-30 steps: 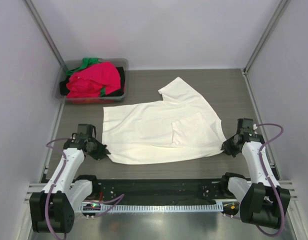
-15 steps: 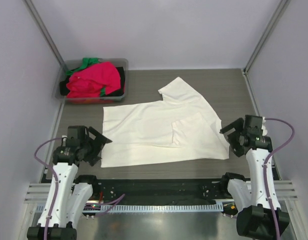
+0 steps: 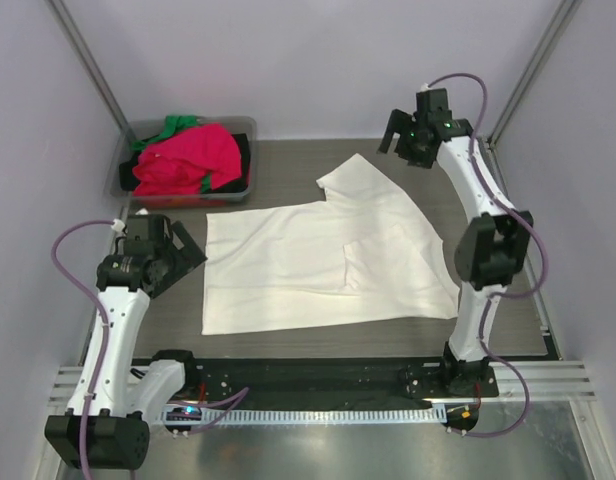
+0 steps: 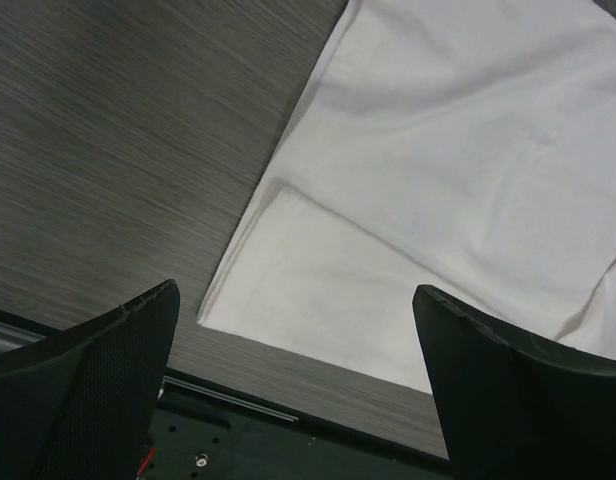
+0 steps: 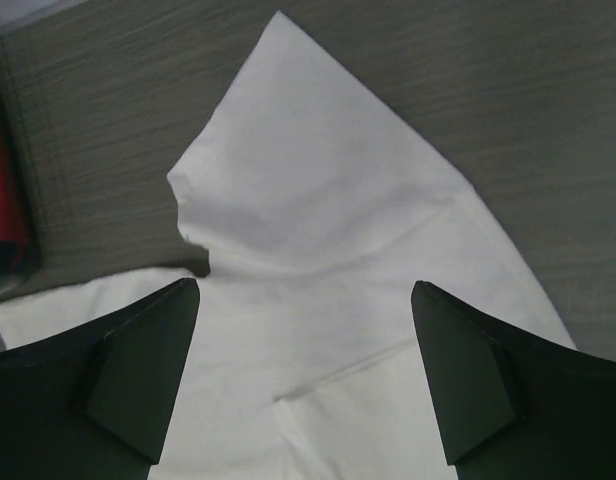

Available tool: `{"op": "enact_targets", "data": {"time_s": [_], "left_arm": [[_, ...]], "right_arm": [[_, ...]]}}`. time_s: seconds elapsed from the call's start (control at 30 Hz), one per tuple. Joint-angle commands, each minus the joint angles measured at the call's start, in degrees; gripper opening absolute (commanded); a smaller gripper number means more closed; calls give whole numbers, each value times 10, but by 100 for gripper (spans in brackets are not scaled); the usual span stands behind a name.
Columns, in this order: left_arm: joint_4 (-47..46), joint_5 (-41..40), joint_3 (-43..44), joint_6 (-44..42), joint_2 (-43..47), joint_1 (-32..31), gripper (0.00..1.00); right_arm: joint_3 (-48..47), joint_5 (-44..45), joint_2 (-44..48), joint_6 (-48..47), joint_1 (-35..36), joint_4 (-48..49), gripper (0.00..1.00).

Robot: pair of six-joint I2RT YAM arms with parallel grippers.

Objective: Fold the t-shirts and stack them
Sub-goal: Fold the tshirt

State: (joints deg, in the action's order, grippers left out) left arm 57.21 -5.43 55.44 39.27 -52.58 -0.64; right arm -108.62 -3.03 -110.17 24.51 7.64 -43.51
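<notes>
The right gripper grabs the tip of the cream-white t-shirt's outward-pointing sleeve next. That lets me fold the sleeve inward over the t-shirt's body.
A large cream-white t-shirt (image 3: 308, 265) lies spread flat on the dark table, partly folded, with one sleeve (image 3: 360, 188) pointing to the back. My left gripper (image 3: 186, 255) hovers open just left of the shirt's near-left edge; in the left wrist view the shirt's near-left corner (image 4: 288, 270) lies below the open left gripper (image 4: 296, 300). My right gripper (image 3: 400, 140) is raised at the back right, open, beside the sleeve. In the right wrist view the right gripper (image 5: 306, 290) is open above the sleeve and shoulder (image 5: 318, 180). Nothing is held.
A grey plastic bin (image 3: 245, 126) at the back left holds a pink-red tee (image 3: 188, 160), a green one (image 3: 173, 126) and dark cloth. The black base rail (image 3: 308, 378) runs along the near edge. Metal frame posts (image 3: 88, 70) and walls close in both sides.
Both grippers opened and let go of the cream shirt's near corners. The right arm swung up to the back right. The left arm lifted and drew back to the left.
</notes>
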Motion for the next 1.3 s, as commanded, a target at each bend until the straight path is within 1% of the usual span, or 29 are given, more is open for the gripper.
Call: {"op": "enact_targets", "data": {"time_s": [0.0,0.07,0.1,0.17,0.2,0.27,0.3,0.37,0.47,0.5,0.63,0.67,0.73,0.83,0.97,1.0,1.03,1.1,1.2,1.23,1.27], "left_arm": [[-28,-19,-11,-48,18,3,100],[-57,-6,-22,-53,23,3,100],[-62,-10,-28,-53,22,3,100],[-61,-19,-29,-52,21,2,100],[-60,-24,-31,-44,21,3,99],[-60,-27,-32,-44,22,3,99],[-59,-32,-31,-42,26,3,98],[-62,-38,-35,-38,33,3,98],[-63,-41,-37,-37,43,2,98],[-64,-41,-38,-36,45,3,98],[-65,-38,-39,-36,48,3,98],[-66,-37,-40,-36,46,3,98],[-62,-41,-38,-36,46,2,97],[-63,-41,-38,-34,51,0,97],[-62,-48,-39,-31,56,-11,97],[-63,-49,-39,-31,58,-11,97],[-62,-49,-39,-31,58,-11,97],[-62,-51,-39,-31,62,-11,96],[-61,-54,-39,-29,66,-11,97],[-61,-55,-39,-29,67,-11,96],[-61,-55,-39,-29,67,-11,97]], "right_arm": [[-152,7,-121,-69,5,-7,93],[-217,14,-180,-75,11,-5,93],[-265,19,-228,-78,17,6,93],[-299,22,-269,-81,23,26,93],[-312,22,-298,-84,30,58,93],[-316,28,-316,-86,37,93,94],[-316,63,-326,-86,41,131,95],[-316,93,-348,-79,52,182,95],[-325,138,-385,-81,69,223,96],[-345,162,-397,-83,74,237,96],[-392,193,-458,-81,83,263,97],[-400,196,-481,-74,83,268,98],[-419,210,-497,-71,83,270,99],[-425,202,-520,-73,83,277,98],[-426,183,-527,-69,84,253,79],[-420,185,-523,-73,88,247,65],[-419,186,-521,-73,88,241,60],[-415,175,-516,-72,88,213,51],[-406,162,-508,-83,92,177,46],[-405,163,-506,-95,97,168,41],[-404,162,-504,-101,98,149,40]]}}
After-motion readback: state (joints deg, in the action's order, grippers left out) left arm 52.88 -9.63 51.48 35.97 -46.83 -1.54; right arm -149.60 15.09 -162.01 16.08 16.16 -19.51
